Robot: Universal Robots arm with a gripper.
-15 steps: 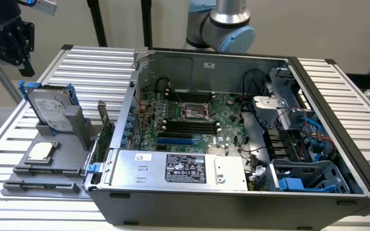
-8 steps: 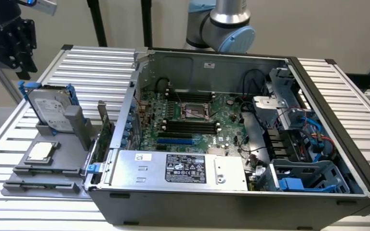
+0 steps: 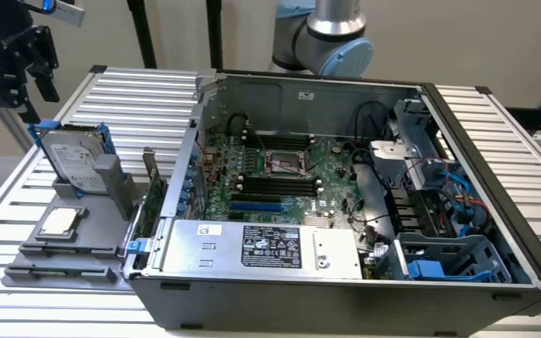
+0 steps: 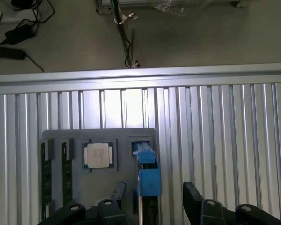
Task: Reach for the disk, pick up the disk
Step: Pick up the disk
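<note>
The gripper isn't ready to close yet: its fingers are above the disk's top edge in the exterior view, so it should move lower first and then close on the disk.
The disk (image 3: 71,160) stands on edge in a slot of the grey tray (image 3: 26,271) at the exterior view's left. It is a silver-grey drive with a white label, framed by a blue bracket. My black gripper (image 3: 37,100) hangs just above its top edge, apart from it and open. In the wrist view the disk (image 4: 148,177) shows edge-on as a blue strip, lying between the two black fingers (image 4: 193,194) but below them. Nothing is held.
A small square silver chip (image 4: 99,155) sits in the tray beside the disk, with memory sticks (image 4: 46,171) further along. The open computer case (image 3: 496,211) and its silver power supply (image 3: 261,246) stand close on the disk's other side. The slatted table's edge (image 4: 140,77) is near.
</note>
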